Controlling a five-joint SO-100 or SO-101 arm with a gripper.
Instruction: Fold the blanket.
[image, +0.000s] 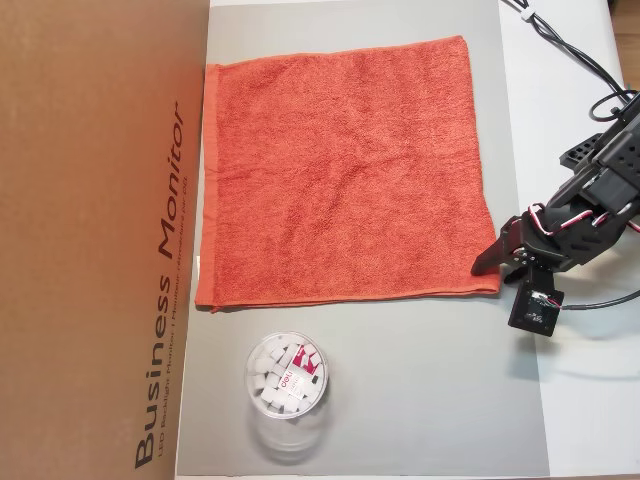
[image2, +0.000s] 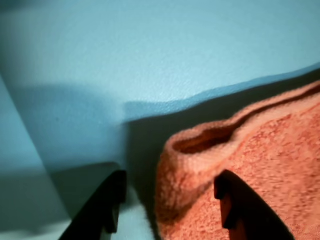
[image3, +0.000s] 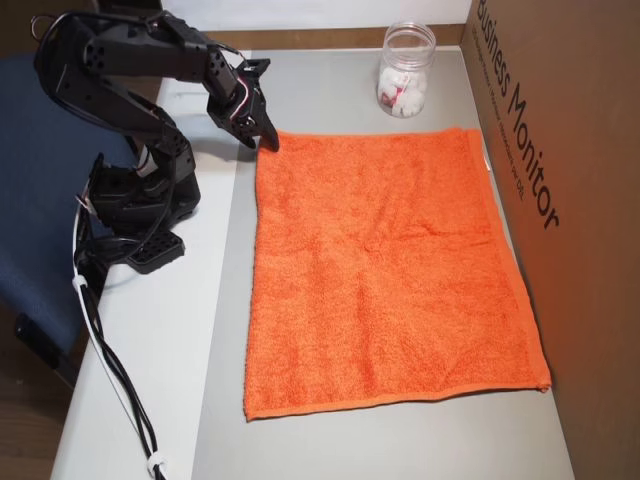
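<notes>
Next, my gripper will grab the blanket by its plain puffed-up corner (image: 487, 281), to fold it diagonally toward the orange-red blanket's banded edge (image: 209, 185).
The blanket (image: 340, 170) is an orange-red terry towel lying flat and already folded in half on a grey mat (image: 430, 380); in another overhead view the blanket (image3: 385, 270) fills the mat's middle. My gripper (image: 500, 265) sits at the towel's near right corner in that view, low over the mat. The other overhead view puts the gripper (image3: 268, 140) at the towel's top left corner. In the wrist view the gripper (image2: 170, 200) is open, its two dark fingers (image2: 102, 210) straddling the slightly puffed-up corner of the blanket (image2: 260, 160).
A clear plastic jar (image: 285, 385) of white pieces stands on the mat near the towel's edge, also seen as the jar (image3: 405, 72). A tall brown cardboard box (image: 100, 240) walls off one side. The arm's base (image3: 140, 210) and cables (image3: 110, 350) occupy the white table strip.
</notes>
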